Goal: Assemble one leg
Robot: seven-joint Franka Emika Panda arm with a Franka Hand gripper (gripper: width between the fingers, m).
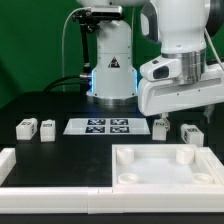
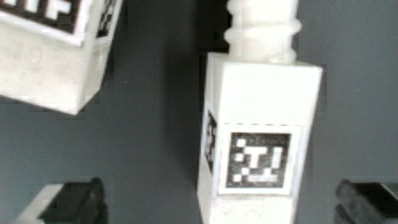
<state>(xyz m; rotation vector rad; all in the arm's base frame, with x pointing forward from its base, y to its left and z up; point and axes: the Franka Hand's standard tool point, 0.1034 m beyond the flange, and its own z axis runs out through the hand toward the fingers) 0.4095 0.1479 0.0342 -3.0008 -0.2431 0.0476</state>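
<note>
I would miss the white leg if I closed now, because my gripper is above it, with the dark tabletop beside it in the wrist view. I need to lower my gripper first, then close it on the leg.
In the wrist view a white leg (image 2: 263,120) lies lengthwise on the dark table, with a black-and-white tag (image 2: 260,160) on its face and a ribbed peg (image 2: 262,30) at one end. My gripper (image 2: 221,205) is open, with one dark finger (image 2: 71,205) on each side of this leg and not touching it. A second leg (image 2: 54,55) lies close beside it. In the exterior view my gripper (image 1: 177,115) hangs low over two legs (image 1: 160,125) (image 1: 190,133) on the exterior view's right. The fingertips are hard to make out there.
Two more legs (image 1: 27,127) (image 1: 47,128) lie at the exterior view's left. The marker board (image 1: 103,126) lies in the middle. The large white panel (image 1: 165,172) with corner sockets lies in front at the right. A white wall (image 1: 40,180) runs along the front left.
</note>
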